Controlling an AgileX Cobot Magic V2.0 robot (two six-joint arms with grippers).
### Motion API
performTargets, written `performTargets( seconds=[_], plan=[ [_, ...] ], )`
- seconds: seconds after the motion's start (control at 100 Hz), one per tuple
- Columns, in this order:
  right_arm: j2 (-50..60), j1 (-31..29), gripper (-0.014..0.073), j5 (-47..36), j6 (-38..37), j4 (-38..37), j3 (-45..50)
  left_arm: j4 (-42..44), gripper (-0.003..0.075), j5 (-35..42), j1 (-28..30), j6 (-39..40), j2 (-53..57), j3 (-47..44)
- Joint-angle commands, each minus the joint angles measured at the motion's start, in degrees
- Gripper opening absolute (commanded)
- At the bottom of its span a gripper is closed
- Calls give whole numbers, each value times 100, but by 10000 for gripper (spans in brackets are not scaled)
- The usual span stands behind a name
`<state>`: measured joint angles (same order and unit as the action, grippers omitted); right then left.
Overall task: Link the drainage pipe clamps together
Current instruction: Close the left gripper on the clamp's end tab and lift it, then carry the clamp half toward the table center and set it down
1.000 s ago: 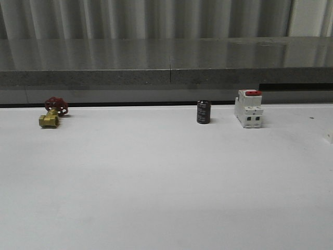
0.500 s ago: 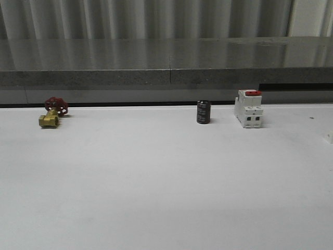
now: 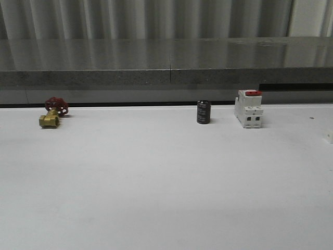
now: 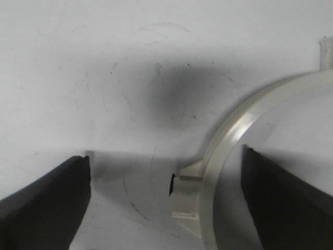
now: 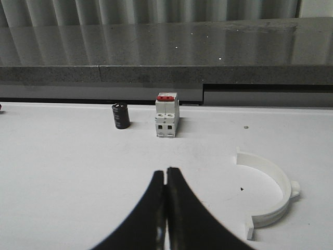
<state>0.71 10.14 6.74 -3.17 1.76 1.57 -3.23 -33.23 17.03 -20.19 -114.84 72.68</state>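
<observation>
The robot's fingers reach the tabletop around the white clamp's band (image 4: 209,187), so the left gripper needs to close. Closing now would hold the clamp.
One drainage pipe clamp (image 4: 222,148), a white half-ring with a small outer lug, lies flat on the white table in the left wrist view. My left gripper (image 4: 165,156) is open and straddles its band, which sits closer to one finger (image 4: 286,198) than the other. A second white half-ring clamp (image 5: 285,188) lies on the table in the right wrist view, off to the side of my right gripper (image 5: 165,172). That gripper is shut, with nothing between its fingers.
Along the table's far edge stand a brass valve with a red handwheel (image 3: 52,114), a black cylinder (image 3: 203,112) and a white breaker with a red switch (image 3: 248,109). A grey ledge (image 3: 166,62) runs behind them. A small white piece (image 3: 328,136) shows at the right edge.
</observation>
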Motion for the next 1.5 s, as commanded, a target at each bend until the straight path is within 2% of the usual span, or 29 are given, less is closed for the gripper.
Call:
performTargets(
  seconds=[0.0,0.08,0.15,0.23,0.29,0.3,0.42,0.45,0.71,0.92,1.08,1.34,1.49],
  plan=[
    [100,8,-67,-442,18,-31,-98,-54,573,186,5,-32,252,143],
    [100,8,-67,-442,18,-31,-98,-54,520,152,5,-32,252,143],
    [100,8,-67,-442,18,-31,-98,-54,433,152,5,-32,252,143],
    [100,8,-67,-442,18,-31,-98,-54,274,137,5,-32,252,143],
    [100,8,-67,-442,18,-31,-98,-63,183,112,5,-32,252,143],
    [100,8,-67,-442,18,-31,-98,-66,148,111,5,-32,252,143],
    [100,8,-67,-442,18,-31,-98,-192,-4,47,5,-32,317,143],
    [100,8,-67,-442,18,-31,-98,-286,-21,48,5,-32,378,143],
    [100,8,-67,-442,18,-31,-98,-740,-21,-377,-177,-32,1164,143],
    [100,8,-67,-442,18,-31,-98,-838,-21,-759,-943,276,1885,143],
    [100,8,-67,-442,18,-31,-98,-600,-21,-975,-1751,1116,2004,143],
    [100,8,-67,-442,18,-31,-98,661,-21,-716,-3391,2938,1830,143],
    [100,8,-67,-442,18,-31,-98,727,-21,-650,-3980,3394,1481,143]
  ],
)
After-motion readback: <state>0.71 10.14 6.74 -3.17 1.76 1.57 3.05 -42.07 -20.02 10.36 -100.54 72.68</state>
